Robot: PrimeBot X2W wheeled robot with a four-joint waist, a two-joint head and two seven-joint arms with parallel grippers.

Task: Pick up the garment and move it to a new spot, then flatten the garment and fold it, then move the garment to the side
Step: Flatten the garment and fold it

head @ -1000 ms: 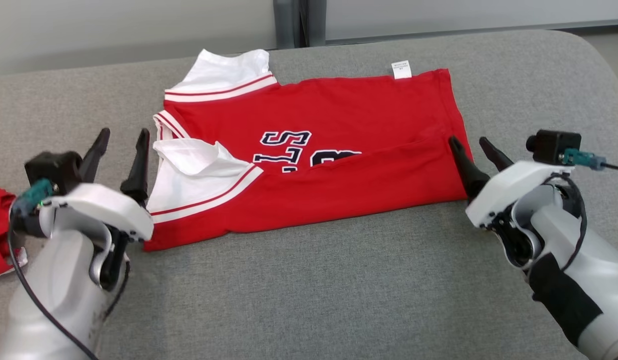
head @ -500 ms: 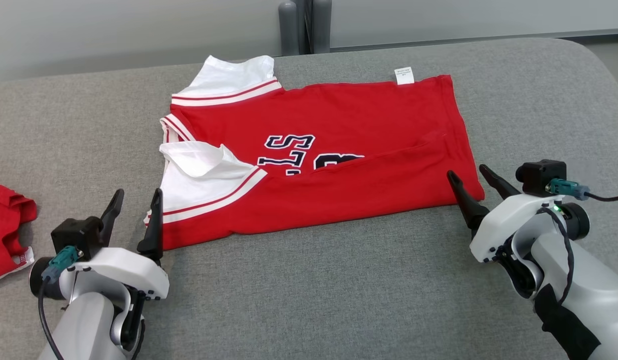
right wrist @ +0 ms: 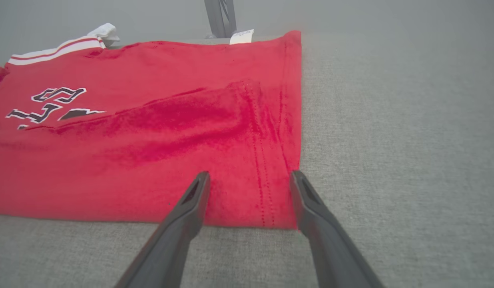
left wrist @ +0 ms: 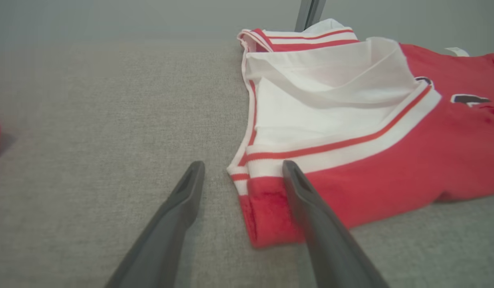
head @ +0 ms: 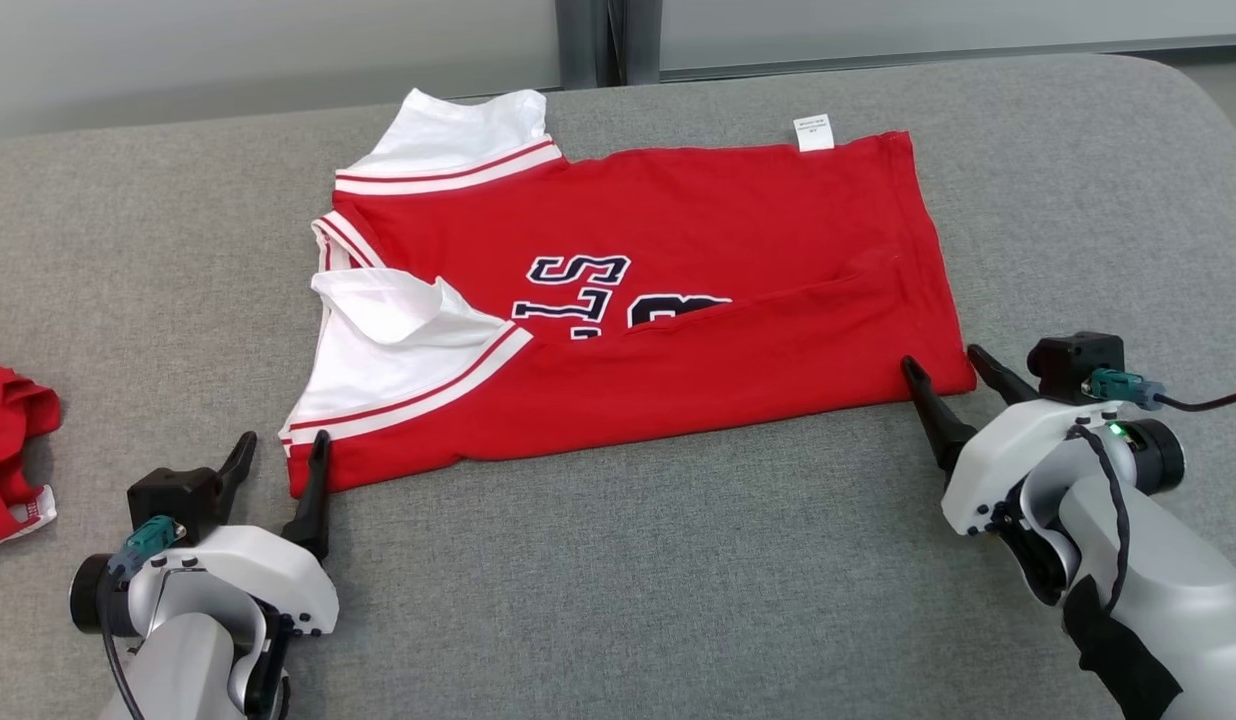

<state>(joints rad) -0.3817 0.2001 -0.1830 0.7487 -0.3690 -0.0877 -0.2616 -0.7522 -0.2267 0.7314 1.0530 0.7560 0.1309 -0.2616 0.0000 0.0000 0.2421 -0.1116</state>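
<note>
The garment still needs to be flattened and folded, so the robot's left gripper should next grab the red jersey by its corner beside the striped sleeve.
The garment is a red jersey with white striped sleeves and dark lettering. It lies on the grey cushioned surface with its near long edge folded over the letters. My left gripper stands open at the jersey's near left corner, fingertips level with that corner. My right gripper is open at the near right corner, its fingertips straddling the hem. Neither gripper holds any cloth.
Another red cloth lies at the far left edge of the grey surface. A dark post rises behind the back edge. A white label sticks out of the jersey's far hem.
Both grippers have drawn back toward me and lowered to the jersey's near corners. The head camera shifted slightly. The jersey lies as before.
</note>
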